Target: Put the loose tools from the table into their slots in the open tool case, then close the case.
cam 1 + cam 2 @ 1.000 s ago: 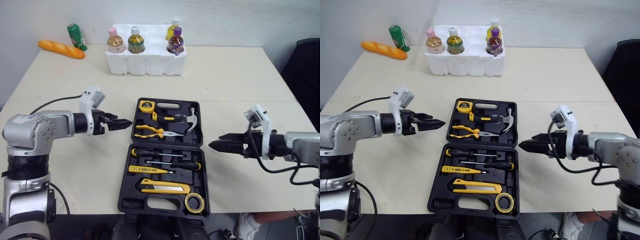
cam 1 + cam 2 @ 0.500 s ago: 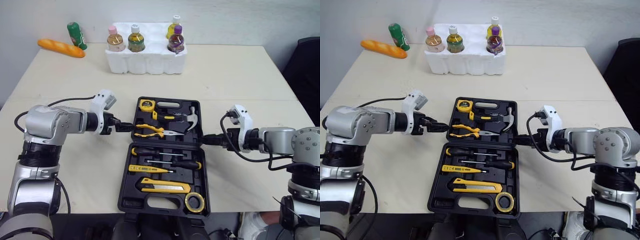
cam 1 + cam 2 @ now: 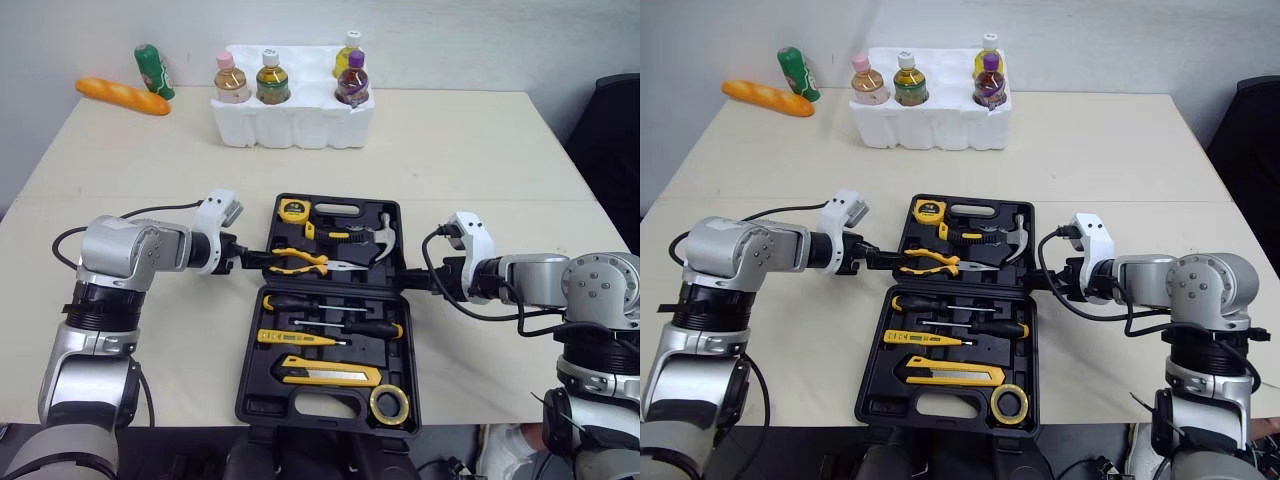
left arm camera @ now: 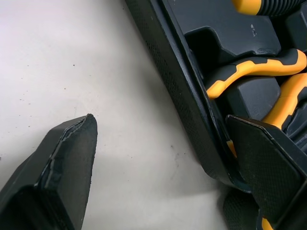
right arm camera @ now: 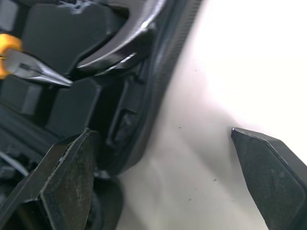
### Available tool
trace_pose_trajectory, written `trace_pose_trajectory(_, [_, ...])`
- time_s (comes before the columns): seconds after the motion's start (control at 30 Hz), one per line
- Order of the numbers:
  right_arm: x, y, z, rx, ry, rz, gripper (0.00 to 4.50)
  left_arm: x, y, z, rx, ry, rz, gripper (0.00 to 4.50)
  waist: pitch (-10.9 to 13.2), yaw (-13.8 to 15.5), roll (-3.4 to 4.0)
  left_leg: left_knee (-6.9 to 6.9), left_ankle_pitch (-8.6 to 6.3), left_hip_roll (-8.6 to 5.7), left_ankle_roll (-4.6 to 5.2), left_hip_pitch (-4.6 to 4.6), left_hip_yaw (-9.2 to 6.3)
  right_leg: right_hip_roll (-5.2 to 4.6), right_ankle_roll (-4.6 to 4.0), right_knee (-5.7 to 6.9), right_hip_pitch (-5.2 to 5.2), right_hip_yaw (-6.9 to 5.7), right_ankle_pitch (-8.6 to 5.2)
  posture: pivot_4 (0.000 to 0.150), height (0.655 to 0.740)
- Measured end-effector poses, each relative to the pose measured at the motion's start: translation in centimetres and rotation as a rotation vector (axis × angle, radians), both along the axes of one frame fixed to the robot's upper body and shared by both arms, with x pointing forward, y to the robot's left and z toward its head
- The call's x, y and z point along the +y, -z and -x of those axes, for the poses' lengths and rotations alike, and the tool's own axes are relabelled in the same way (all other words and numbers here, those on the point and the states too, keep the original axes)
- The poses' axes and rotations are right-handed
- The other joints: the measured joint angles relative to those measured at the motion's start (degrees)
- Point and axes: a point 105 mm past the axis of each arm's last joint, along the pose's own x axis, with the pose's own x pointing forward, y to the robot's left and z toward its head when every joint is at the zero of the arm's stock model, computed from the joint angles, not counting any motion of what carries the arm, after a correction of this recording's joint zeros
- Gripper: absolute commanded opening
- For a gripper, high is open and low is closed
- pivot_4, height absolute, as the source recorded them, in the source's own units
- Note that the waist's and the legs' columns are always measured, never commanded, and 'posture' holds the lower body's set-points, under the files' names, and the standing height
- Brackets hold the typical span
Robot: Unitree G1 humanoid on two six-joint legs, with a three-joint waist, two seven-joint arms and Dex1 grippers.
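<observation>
My right gripper pinches the far half's thin side rim (image 3: 404, 268) (image 5: 140, 143) by the hammer next, since the tool case's far half is much wider than my open fingers.
The black tool case (image 3: 255, 400) lies open at the table's front middle. Its slots hold a tape measure (image 3: 292, 211), pliers (image 3: 298, 263), a hammer (image 3: 381, 240), screwdrivers (image 3: 345, 327), a utility knife (image 3: 330, 375) and a tape roll (image 3: 389, 404). My left gripper (image 3: 262, 258) is at the left rim of the far half, open; one finger (image 4: 62, 177) sits over the table and the other (image 4: 264, 163) over the pliers. My right gripper (image 3: 405, 278) is at the right rim, open, straddling it with one finger (image 5: 67, 177) inside near the hammer head (image 5: 124, 43).
A white foam tray (image 3: 293, 125) with several bottles stands at the back of the table. A bread loaf (image 3: 122, 97) and a green bottle (image 3: 153, 72) lie at the back left. A black chair (image 3: 610, 130) stands off the table's right side.
Both grippers have moved inward from the open table on either side to the case's left and right rims. The case and tools have stayed put.
</observation>
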Motion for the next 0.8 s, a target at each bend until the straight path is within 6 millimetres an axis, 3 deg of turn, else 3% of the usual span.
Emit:
trace_pose_trajectory(0.33, [0.4,0.3,-0.6,-0.023,0.042,0.026,4.49,-0.2,0.2,-0.2,-0.013,-0.007,-0.024,4.5,-0.02,-0.09,-0.01,0.13,0.02,0.0,0.02,0.07,0.0,0.0,0.0,0.17,0.05,0.0,0.0,0.15,0.74])
trace_pose_trajectory(0.37, [0.5,0.3,-0.8,-0.026,0.05,0.03,4.25,-0.3,0.2,-0.2,-0.014,-0.005,-0.025,4.5,-0.03,-0.13,-0.01,0.14,0.02,0.0,0.02,0.08,0.0,0.0,0.0,0.19,0.05,0.01,0.0,0.15,0.74])
trace_pose_trajectory(0.43, [0.4,0.3,-0.9,-0.027,0.065,0.04,3.74,-0.6,0.3,-0.4,-0.019,-0.008,-0.018,3.96,-0.04,-0.07,-0.01,0.15,0.02,-0.01,0.02,0.09,0.0,-0.01,0.0,0.19,0.07,0.0,0.0,0.15,0.74])
trace_pose_trajectory(0.5, [0.9,0.4,-0.9,-0.027,0.051,0.024,2.81,-1.0,0.4,-0.5,-0.022,-0.013,-0.015,3.26,-0.05,-0.01,-0.04,0.15,0.03,-0.01,0.03,0.08,-0.01,-0.01,0.0,0.19,0.08,-0.02,0.0,0.15,0.74])
trace_pose_trajectory(0.67, [2.2,0.1,-1.0,-0.059,0.036,-0.016,0.32,-2.1,0.2,-0.2,-0.034,0.023,-0.008,0.9,-0.1,-0.14,-0.11,0.16,0.03,-0.01,0.03,0.13,-0.01,-0.01,0.01,0.21,0.13,-0.01,0.01,0.15,0.74])
trace_pose_trajectory(0.7, [2.1,0.0,-1.0,-0.06,0.04,-0.021,0.01,-2.1,0.2,-0.2,-0.034,0.021,-0.007,0.56,-0.13,-0.13,-0.12,0.16,0.04,-0.01,0.03,0.16,-0.01,-0.01,0.01,0.2,0.15,-0.02,0.01,0.15,0.74])
trace_pose_trajectory(0.73, [2.2,0.0,-1.1,-0.06,0.048,-0.03,0.0,-2.1,0.2,-0.3,-0.038,0.015,-0.003,0.35,-0.15,-0.11,-0.13,0.15,0.04,-0.01,0.03,0.22,-0.01,-0.01,0.01,0.21,0.19,-0.03,0.01,0.15,0.74])
trace_pose_trajectory(0.8, [2.3,0.0,-1.1,-0.06,0.058,-0.037,0.0,-2.1,0.2,-0.3,-0.039,0.005,-0.002,0.29,-0.16,-0.16,-0.13,0.14,0.07,-0.01,0.02,0.23,-0.02,-0.01,0.01,0.25,0.19,-0.01,0.01,0.15,0.74])
